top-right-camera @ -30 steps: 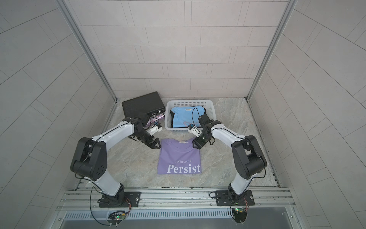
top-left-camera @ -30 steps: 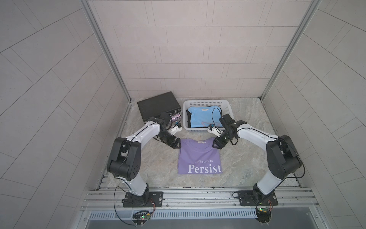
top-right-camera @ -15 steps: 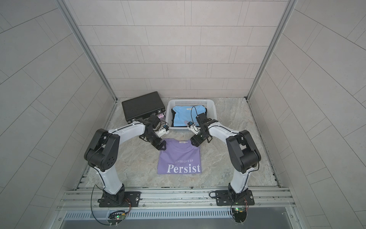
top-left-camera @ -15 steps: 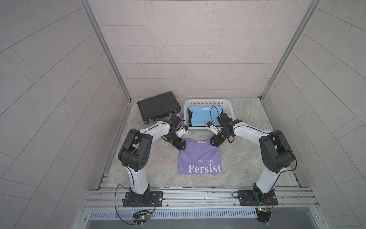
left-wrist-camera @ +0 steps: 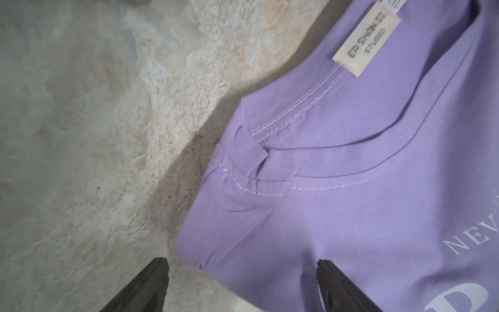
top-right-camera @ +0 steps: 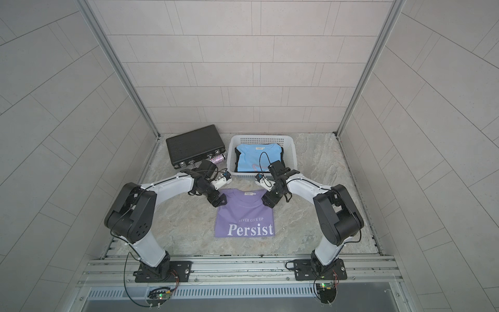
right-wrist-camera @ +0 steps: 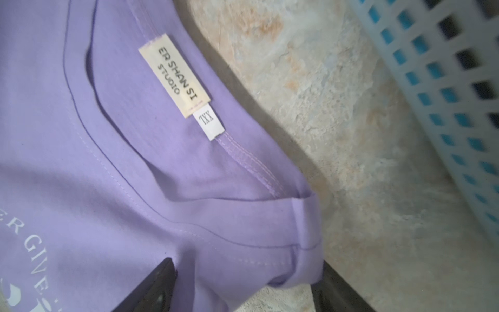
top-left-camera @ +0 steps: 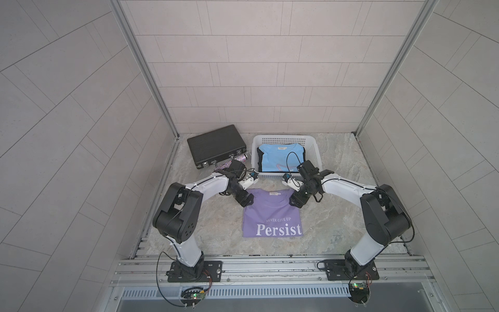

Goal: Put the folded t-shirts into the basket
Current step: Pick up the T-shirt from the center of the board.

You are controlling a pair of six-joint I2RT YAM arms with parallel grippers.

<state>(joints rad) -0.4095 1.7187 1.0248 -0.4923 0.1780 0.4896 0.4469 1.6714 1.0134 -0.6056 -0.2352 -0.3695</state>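
Observation:
My left gripper grips the t-shirt's collar corner opposite my right gripper next, to lay the folded lilac t-shirt spread into the basket [top-left-camera: 286, 138].
The lilac "Persist" t-shirt [top-left-camera: 272, 213] [top-right-camera: 244, 214] lies folded flat on the table's middle, collar toward the basket. My left gripper [top-left-camera: 247, 201] [left-wrist-camera: 243, 286] is open over its left collar corner, one finger [left-wrist-camera: 145, 289] above stone, the other [left-wrist-camera: 340, 289] above cloth. My right gripper [top-left-camera: 295, 201] [right-wrist-camera: 243, 286] is open astride the right collar corner, fingers [right-wrist-camera: 151, 286] either side of the fold. The white basket [top-left-camera: 286, 138] [top-right-camera: 260, 139] behind holds a light blue t-shirt [top-left-camera: 275, 159] on top, with black cloth showing under it.
A black ribbed briefcase [top-left-camera: 216, 144] lies at the back left beside the basket, with a glittery cylinder [top-left-camera: 241, 156] against its front. The basket's grid wall [right-wrist-camera: 445, 81] stands close behind my right gripper. Tiled walls close in both sides and the back.
My left gripper has moved right onto the lilac shirt's left collar corner, while my right gripper has stayed near the right one, and the right jaws have spread wider.

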